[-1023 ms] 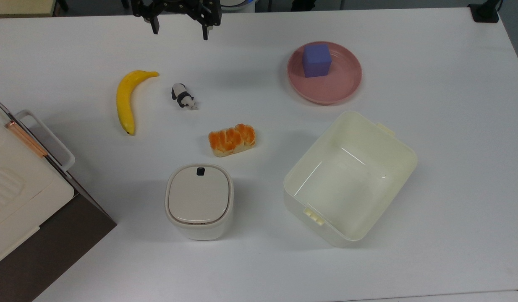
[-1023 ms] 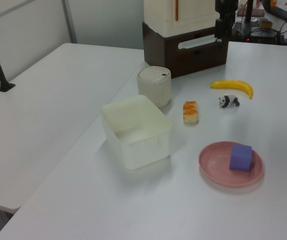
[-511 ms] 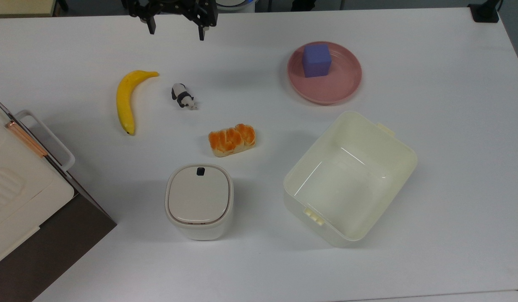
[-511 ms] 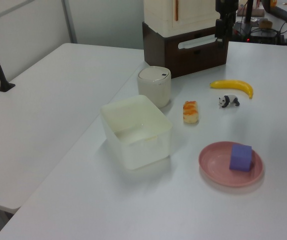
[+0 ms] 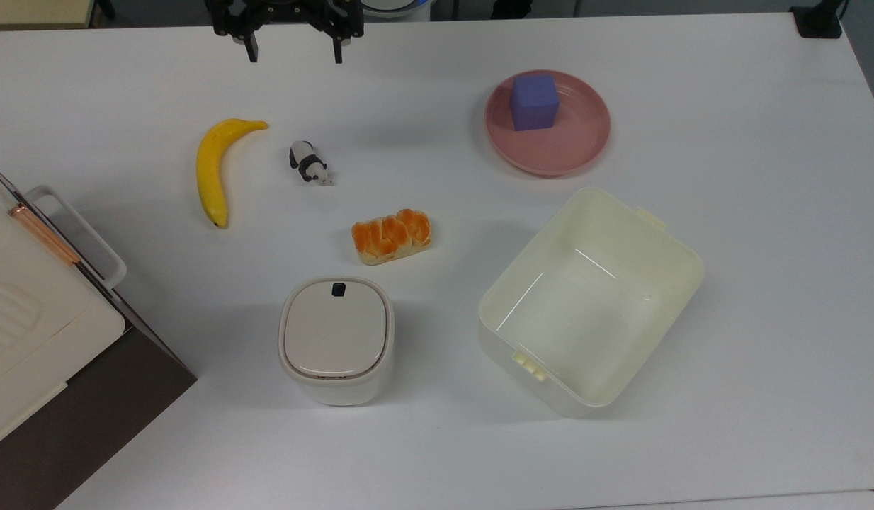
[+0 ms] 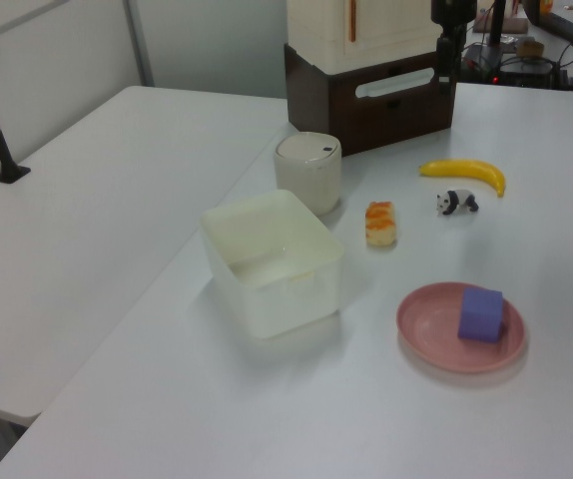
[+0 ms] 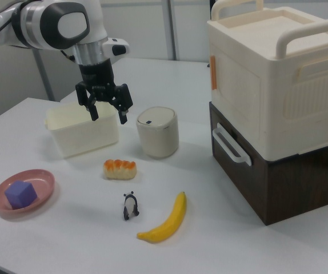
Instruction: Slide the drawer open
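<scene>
The dark brown drawer (image 6: 391,115) needs to slide open, so my gripper should next grab it by its white bar handle (image 6: 396,83).
The drawer (image 7: 236,173) has a dark brown front and a white loop-shaped bar handle (image 7: 231,147). It sits shut in the dark brown cabinet (image 7: 290,182). In the top view the handle (image 5: 83,234) sticks out at the left edge. In the left view the drawer (image 6: 398,105) is at the far end of the table. My gripper (image 5: 293,53) hangs open and holds nothing, over the table's far edge in the top view. It is well away from the handle. In the right view the gripper (image 7: 108,115) hovers in front of the cream bin.
On the table lie a banana (image 5: 214,166), a toy panda (image 5: 308,163), a bread piece (image 5: 391,236), a white lidded container (image 5: 336,338), a cream plastic bin (image 5: 593,297) and a pink plate (image 5: 582,145) carrying a purple cube (image 5: 534,101). A cream crate (image 7: 272,68) sits on the cabinet.
My gripper has shifted slightly toward the top view's left and upper edge, and its fingers now stand more level. Nothing on the table has moved.
</scene>
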Robot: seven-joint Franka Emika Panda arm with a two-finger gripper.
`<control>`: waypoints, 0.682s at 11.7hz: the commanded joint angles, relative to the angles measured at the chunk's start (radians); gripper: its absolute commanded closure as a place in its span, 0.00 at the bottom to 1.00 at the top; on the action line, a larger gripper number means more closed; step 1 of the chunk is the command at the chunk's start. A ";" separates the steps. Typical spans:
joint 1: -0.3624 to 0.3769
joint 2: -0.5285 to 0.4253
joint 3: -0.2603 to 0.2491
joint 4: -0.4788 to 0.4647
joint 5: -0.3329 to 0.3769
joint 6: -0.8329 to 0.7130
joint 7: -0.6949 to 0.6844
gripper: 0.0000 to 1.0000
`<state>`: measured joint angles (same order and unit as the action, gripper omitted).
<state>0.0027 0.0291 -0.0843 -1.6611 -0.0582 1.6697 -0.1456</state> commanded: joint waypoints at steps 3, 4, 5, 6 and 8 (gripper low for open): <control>0.010 -0.012 0.009 -0.006 0.012 -0.057 -0.279 0.00; 0.011 -0.014 0.012 -0.006 0.012 -0.065 -0.316 0.00; 0.013 -0.015 0.014 -0.011 0.011 -0.065 -0.354 0.00; 0.013 -0.020 0.014 -0.015 0.005 -0.062 -0.411 0.00; 0.013 -0.044 0.012 -0.044 -0.002 -0.045 -0.621 0.00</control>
<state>0.0084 0.0287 -0.0686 -1.6612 -0.0576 1.6239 -0.5464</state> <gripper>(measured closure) 0.000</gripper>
